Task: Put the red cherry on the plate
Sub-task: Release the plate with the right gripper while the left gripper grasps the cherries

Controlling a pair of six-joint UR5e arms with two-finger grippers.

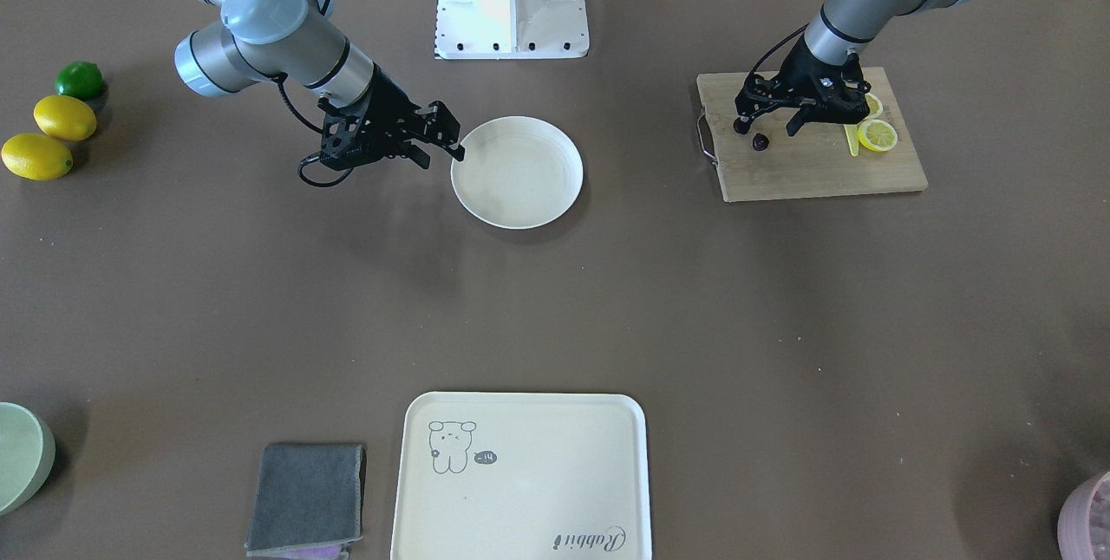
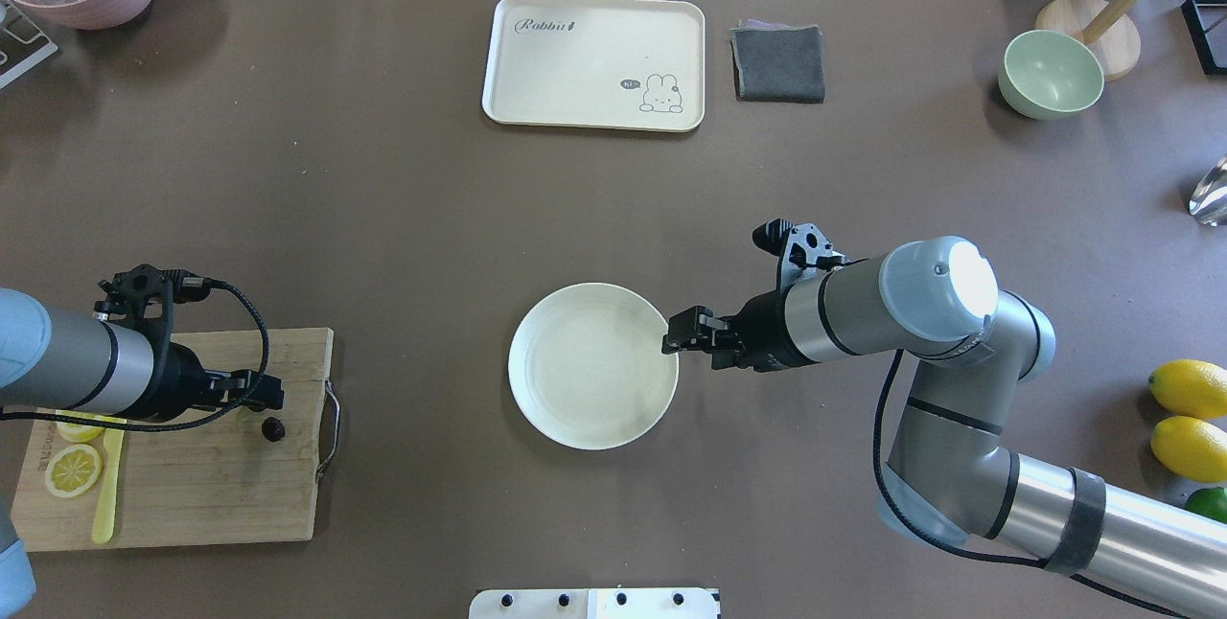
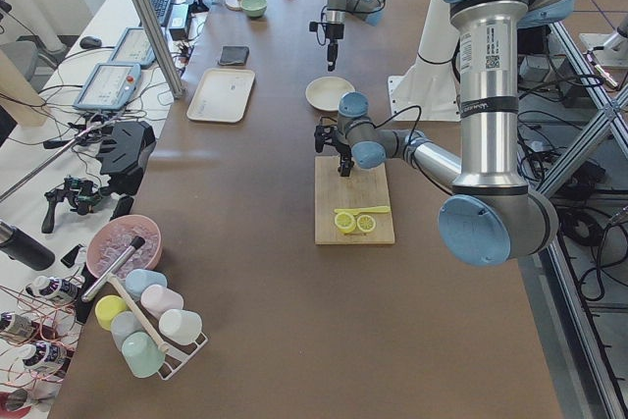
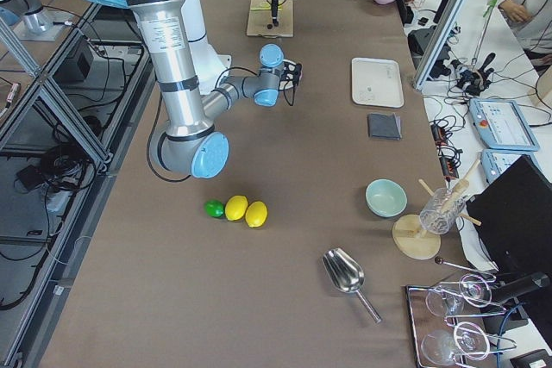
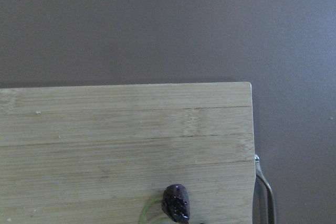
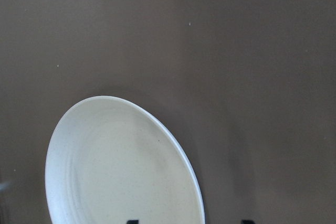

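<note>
The red cherry needs to go on the plate next. My left gripper should pick it up by the fruit itself to place it there.
The red cherry (image 1: 760, 142) lies on the wooden cutting board (image 1: 824, 166), dark and tiny, near the handle end. In the left wrist view the cherry (image 5: 176, 203) sits at the bottom edge with a greenish stem beside it. My left gripper (image 1: 768, 126) is nearly closed just beside it, fingertips close together, holding the other cherry of the pair. The round cream plate (image 1: 520, 174) rests mid-table with nothing on it. My right gripper (image 1: 440, 157) is open at the plate's rim (image 6: 197, 203), which runs between its two fingertips.
Lemon slices (image 1: 878, 135) and a yellow utensil lie on the board behind the left gripper. Two lemons (image 1: 36, 155) and a lime (image 1: 80, 80) sit beyond the right arm. A cream tray (image 1: 538, 473), grey cloth (image 1: 308, 498) and green bowl (image 2: 1051, 73) line the far side.
</note>
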